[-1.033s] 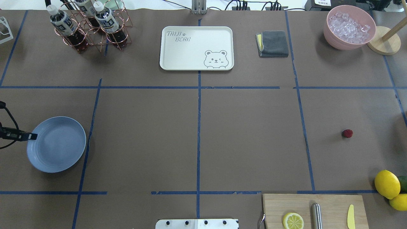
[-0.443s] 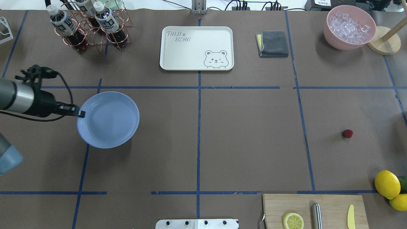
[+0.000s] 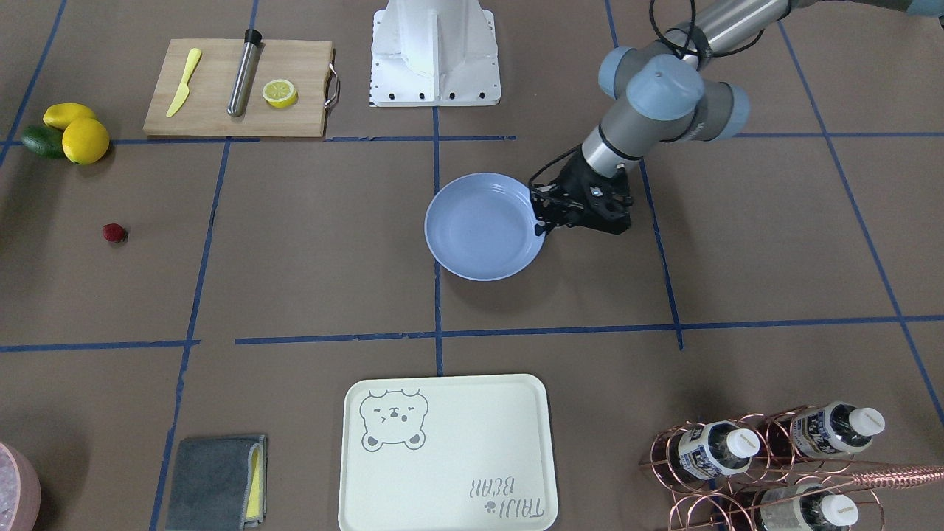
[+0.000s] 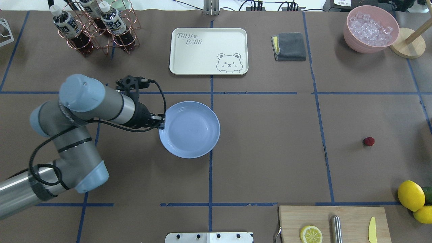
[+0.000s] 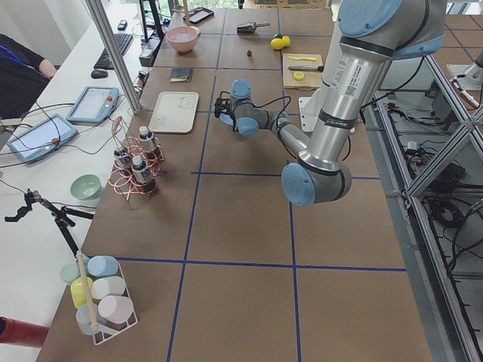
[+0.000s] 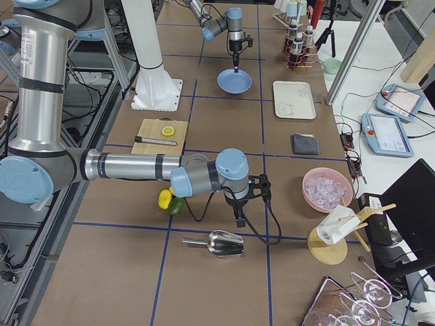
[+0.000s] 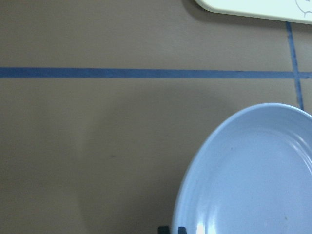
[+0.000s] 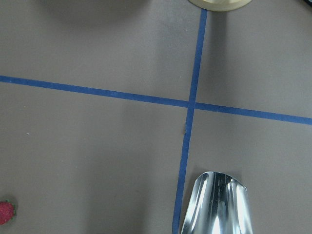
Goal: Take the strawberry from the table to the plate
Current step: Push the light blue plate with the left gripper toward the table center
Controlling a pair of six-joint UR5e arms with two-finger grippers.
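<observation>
A wide soft shadow spreads past the plate's raised rim, so it's too early to let go and for now my left gripper keeps hold of the plate. I should first move the plate about 5 cm across, toward the table center, and lower it about 3 cm until its base meets the brown table.
The strawberry (image 4: 368, 141) is a tiny dark red berry lying alone on the brown table (image 4: 270, 152) at the right; it also shows as the strawberry (image 3: 113, 233) and the strawberry (image 8: 6, 212). The light blue plate (image 4: 189, 129) sits near the table's centre line. My left gripper (image 4: 161, 123) is shut on the plate's left rim, also seen as the left gripper (image 3: 542, 221) beside the plate (image 3: 483, 226). The right gripper (image 6: 239, 221) hangs low over the table beyond the right end; whether it is open or shut I cannot tell.
A cream bear tray (image 4: 208, 50) lies behind the plate. A cutting board (image 4: 334, 222) with a lemon half, lemons (image 4: 410, 195), a pink ice bowl (image 4: 370, 28), a grey cloth (image 4: 289, 46) and a bottle rack (image 4: 94, 27) line the edges. A metal scoop (image 8: 219, 204) lies under the right wrist.
My left arm has carried the plate from the table's left edge rightwards to the centre line. The strawberry has stayed where it was.
</observation>
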